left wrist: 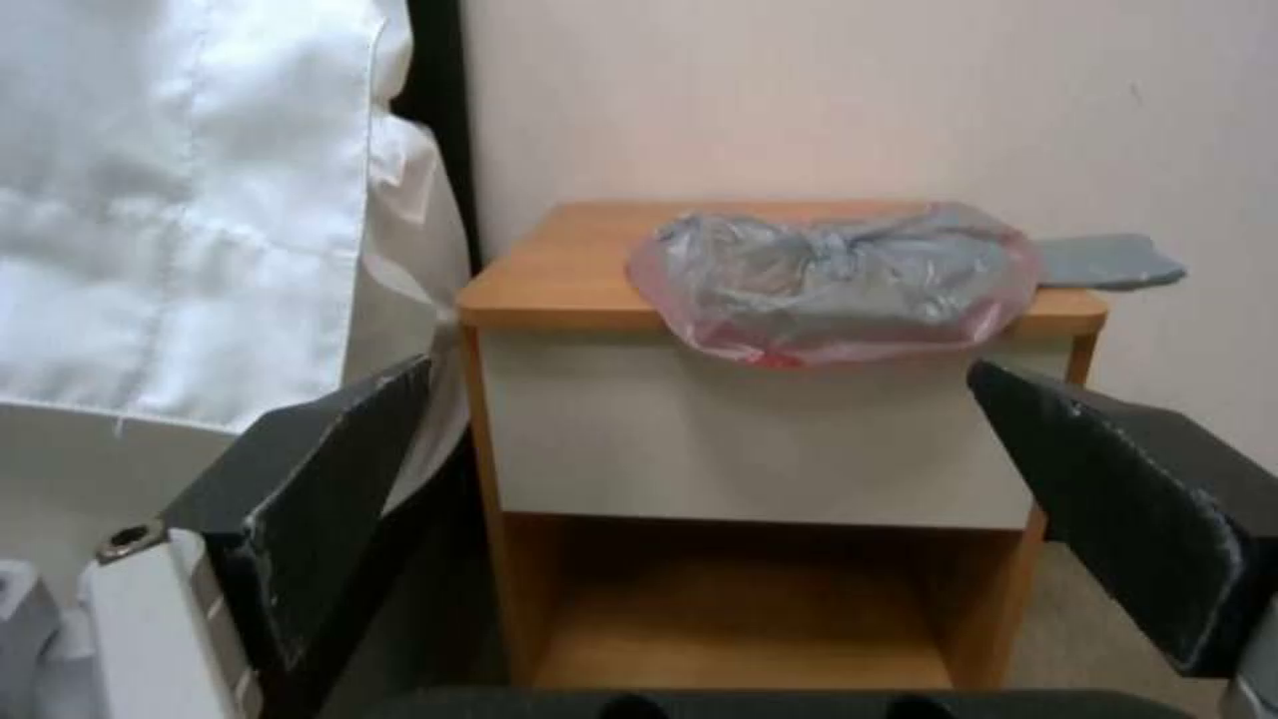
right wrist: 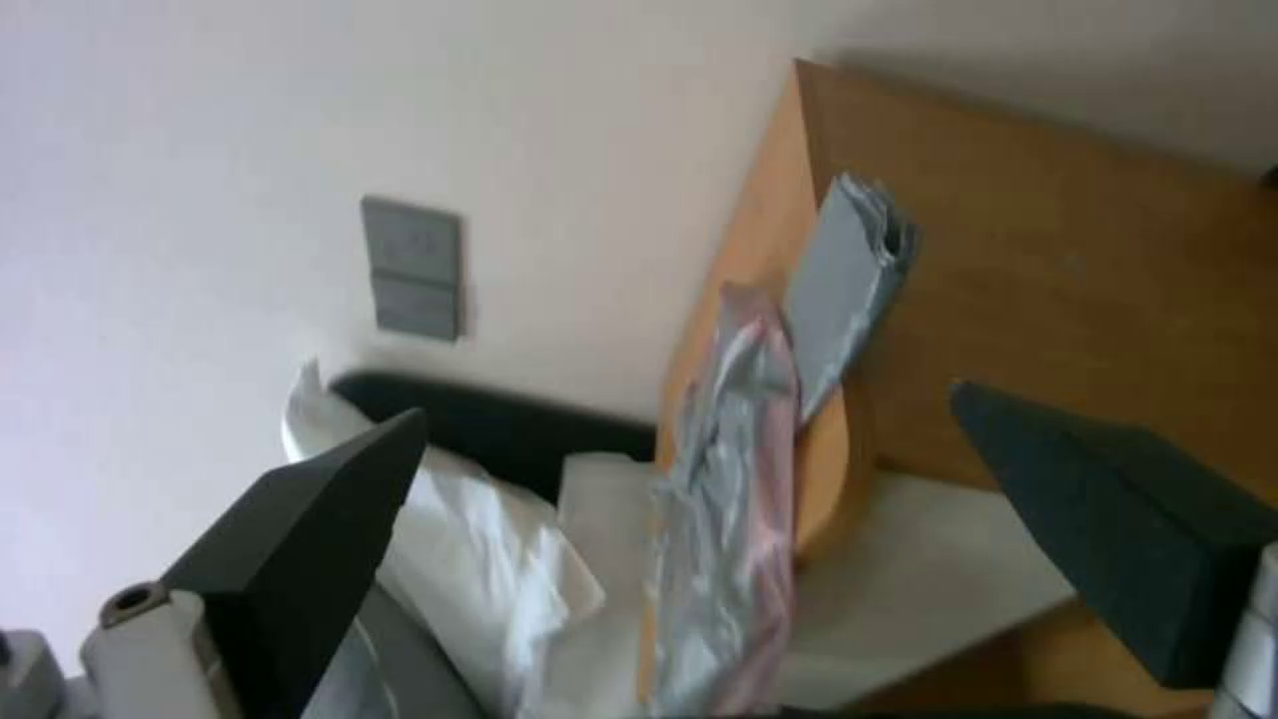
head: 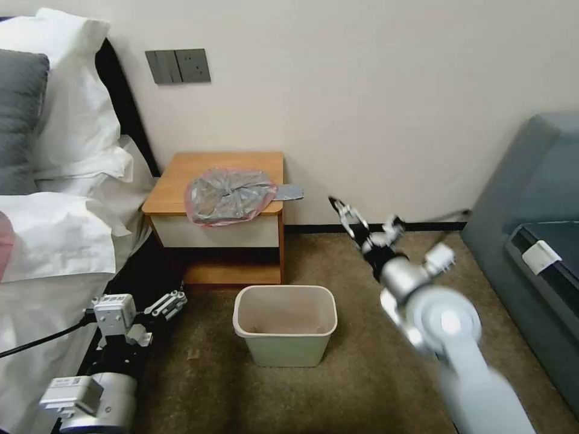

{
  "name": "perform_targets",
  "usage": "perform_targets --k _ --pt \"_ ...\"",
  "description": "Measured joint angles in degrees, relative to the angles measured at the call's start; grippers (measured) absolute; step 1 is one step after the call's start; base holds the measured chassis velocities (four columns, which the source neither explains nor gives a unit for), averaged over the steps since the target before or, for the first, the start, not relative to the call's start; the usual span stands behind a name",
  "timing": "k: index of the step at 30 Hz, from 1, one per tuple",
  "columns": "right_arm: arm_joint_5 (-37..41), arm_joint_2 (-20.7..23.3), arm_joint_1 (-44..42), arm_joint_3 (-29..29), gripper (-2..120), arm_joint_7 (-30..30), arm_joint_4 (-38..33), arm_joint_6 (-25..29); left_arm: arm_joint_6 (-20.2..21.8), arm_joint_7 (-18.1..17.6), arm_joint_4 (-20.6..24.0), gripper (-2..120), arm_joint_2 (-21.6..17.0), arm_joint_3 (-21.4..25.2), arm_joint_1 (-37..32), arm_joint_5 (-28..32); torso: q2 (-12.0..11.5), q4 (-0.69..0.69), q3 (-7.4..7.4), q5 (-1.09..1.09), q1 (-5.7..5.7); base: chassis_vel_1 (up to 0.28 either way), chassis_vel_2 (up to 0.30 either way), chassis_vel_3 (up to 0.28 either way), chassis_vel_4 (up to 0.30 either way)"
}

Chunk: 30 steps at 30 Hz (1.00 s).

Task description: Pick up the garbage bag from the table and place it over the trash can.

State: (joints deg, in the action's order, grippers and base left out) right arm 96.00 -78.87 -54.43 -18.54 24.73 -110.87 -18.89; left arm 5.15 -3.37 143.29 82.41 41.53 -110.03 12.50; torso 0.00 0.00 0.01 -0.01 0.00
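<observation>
My right gripper will next grab the bag by its folded grey strip [head: 289, 191] to bring the garbage bag [head: 229, 196] over to the trash can.
The garbage bag [head: 229, 196] lies crumpled on the table [head: 181, 181], grey with a pinkish edge that hangs over the front. A folded grey strip [head: 289, 191] sticks out past the table's right edge. On the carpet in front stands the beige trash can [head: 241, 328]. My right gripper [head: 368, 218] hovers open to the right of the table, apart from the bag. Its wrist view shows the bag [right wrist: 726, 499] and table [right wrist: 1065, 250] beyond its spread fingers. My left gripper [head: 166, 304] waits open, low beside the bed; the bag [left wrist: 833, 280] is far ahead of it.
A bed with white pillows [head: 72, 120] and sheets fills the left side, close to the left arm. A grey sofa [head: 531, 199] stands at the right. A switch panel [head: 178, 66] is on the wall. Open carpet [head: 362, 374] surrounds the bin.
</observation>
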Motion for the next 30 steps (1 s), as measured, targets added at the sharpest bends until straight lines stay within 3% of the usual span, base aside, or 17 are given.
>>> perform_targets --k 1,5,16,19,30 --pt "0.0 0.0 0.0 0.0 100 0.0 0.0 0.0 0.0 0.0 0.0 100 0.0 0.0 0.0 0.0 0.0 0.0 0.0 0.0 0.0 0.0 0.0 0.0 0.0" --pt "0.45 -4.73 6.85 0.92 100 -0.48 11.78 -0.95 0.01 0.43 0.01 100 0.01 0.4 -0.19 0.0 0.0 0.01 0.0 0.01 0.0 0.0 0.0 0.0 0.0" --pt "-6.21 -10.32 15.29 1.61 100 -5.97 27.43 -0.57 -0.23 0.66 0.01 100 0.47 0.43 -0.36 -0.23 0.0 0.0 0.0 0.0 0.0 0.0 0.0 0.0 0.0" --pt "-7.5 -11.14 16.52 1.83 95 -6.86 29.86 -0.06 -0.3 0.72 0.01 100 0.54 0.4 -0.38 -0.33 -0.01 0.01 0.0 0.0 0.01 0.0 0.0 0.0 0.0" --pt "-8.35 -11.35 15.62 2.28 52 -7.06 28.6 0.09 -0.41 1.14 0.01 100 0.63 0.37 -0.49 -0.68 0.0 0.0 -0.01 0.01 0.0 0.0 0.0 0.0 0.0"
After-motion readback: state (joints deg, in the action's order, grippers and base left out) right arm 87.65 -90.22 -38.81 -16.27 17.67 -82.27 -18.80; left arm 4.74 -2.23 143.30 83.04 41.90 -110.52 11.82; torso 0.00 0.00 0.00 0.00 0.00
